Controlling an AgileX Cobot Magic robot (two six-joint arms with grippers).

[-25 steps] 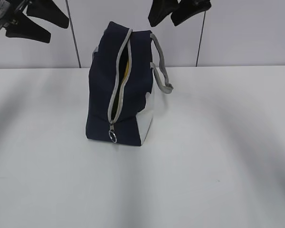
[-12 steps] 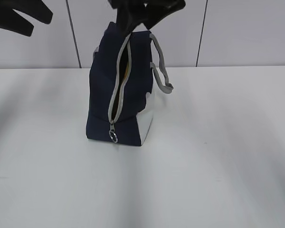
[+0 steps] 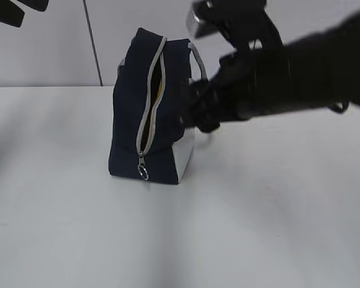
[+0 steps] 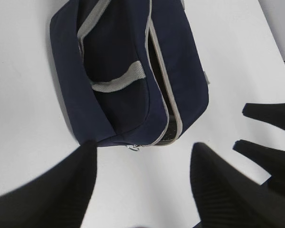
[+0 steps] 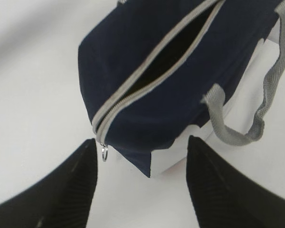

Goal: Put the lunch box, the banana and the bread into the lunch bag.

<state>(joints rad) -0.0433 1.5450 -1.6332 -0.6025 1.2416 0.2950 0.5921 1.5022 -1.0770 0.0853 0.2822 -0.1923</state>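
Observation:
I will grab the metal zipper pull by its hanging ring (image 3: 143,172) next, with my right gripper. The ring hangs free, while the slider end (image 3: 141,158) sits tight against the cloth.
The navy lunch bag (image 3: 127,114) stands on the white table with its grey zipper open along the top and down the near end. A ring pull (image 3: 143,174) hangs at the bottom. A thin yellow strip (image 3: 161,87) shows inside the slit; I cannot tell what it is. The lunch box, the banana and the bread are not in view. My right gripper (image 3: 195,117) is open and empty, close by the bag's right side and grey handle (image 5: 266,109), above the zipper end (image 5: 141,141). My left gripper (image 4: 143,149) is open and empty, high at the top left (image 3: 15,9).
The white table (image 3: 258,228) spreads around the bag, with a pale panelled wall behind. In the left wrist view the right gripper's black fingers (image 4: 270,116) show at the right edge, past the bag's end.
The right arm has swung down from the top of the view to the bag's right side. The left gripper has drawn further up and left, almost out of the view.

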